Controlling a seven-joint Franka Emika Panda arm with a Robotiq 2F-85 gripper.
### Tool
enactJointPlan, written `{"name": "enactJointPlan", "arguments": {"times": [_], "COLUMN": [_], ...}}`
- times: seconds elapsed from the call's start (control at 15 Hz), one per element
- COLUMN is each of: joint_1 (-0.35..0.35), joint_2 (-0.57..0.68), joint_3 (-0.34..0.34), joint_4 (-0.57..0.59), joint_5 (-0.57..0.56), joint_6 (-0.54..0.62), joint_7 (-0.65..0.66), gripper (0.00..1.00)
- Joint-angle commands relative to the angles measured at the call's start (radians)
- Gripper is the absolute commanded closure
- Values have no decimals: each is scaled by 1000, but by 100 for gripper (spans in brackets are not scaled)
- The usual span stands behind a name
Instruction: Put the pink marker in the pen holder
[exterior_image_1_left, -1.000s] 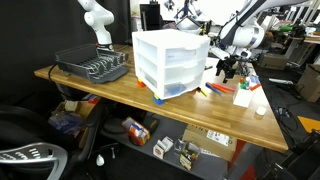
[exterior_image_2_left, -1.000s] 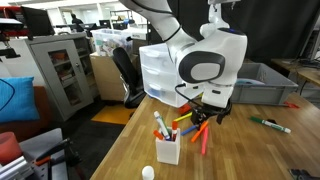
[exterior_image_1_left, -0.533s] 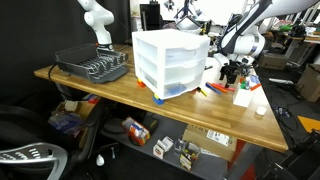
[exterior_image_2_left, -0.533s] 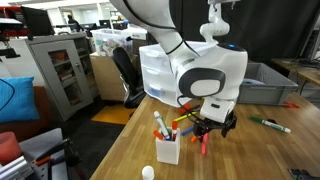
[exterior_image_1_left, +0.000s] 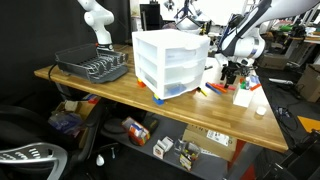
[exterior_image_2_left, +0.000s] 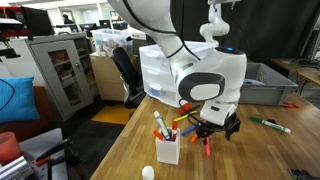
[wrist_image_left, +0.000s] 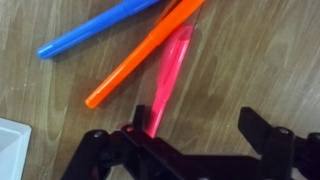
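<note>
My gripper needs to close on the marker's end now, because the pink marker's near end (wrist_image_left: 155, 119) is between my open fingers. Closing now would hold it.
In the wrist view the pink marker (wrist_image_left: 171, 70) lies on the wooden table next to an orange marker (wrist_image_left: 145, 52) and a blue marker (wrist_image_left: 95, 27). My gripper (wrist_image_left: 197, 125) is open just above the table, and the pink marker's near end lies by one finger, inside the jaws. The pen holder (exterior_image_2_left: 167, 149), a small white cup with markers sticking out, stands beside the gripper (exterior_image_2_left: 215, 128); its corner shows in the wrist view (wrist_image_left: 10, 150). In an exterior view the gripper (exterior_image_1_left: 232, 72) hangs by the table's far end near the pen holder (exterior_image_1_left: 243, 97).
A white drawer unit (exterior_image_2_left: 160, 68) (exterior_image_1_left: 170, 60) stands behind the gripper. A small white round object (exterior_image_2_left: 148, 172) lies near the pen holder. A green marker (exterior_image_2_left: 270, 125) and a grey bin (exterior_image_2_left: 265, 78) are beyond. A dark dish rack (exterior_image_1_left: 95, 65) sits at the other table end.
The gripper has moved sideways away from the pen holder and a little lower over the loose markers. Its jaws stay open.
</note>
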Motion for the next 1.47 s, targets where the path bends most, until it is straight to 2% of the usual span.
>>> {"name": "enactJointPlan", "arguments": {"times": [0.0, 0.4, 0.6, 0.8, 1.4], "joint_1": [-17, -19, -18, -18, -32], "joint_2": [12, 11, 8, 6, -10], "joint_3": [17, 20, 21, 24, 39], "joint_4": [9, 15, 15, 14, 2], "joint_5": [15, 12, 12, 14, 32], "joint_6": [26, 9, -5, 0, 53], "joint_7": [13, 29, 30, 29, 16], "gripper": [30, 69, 79, 99, 97]}}
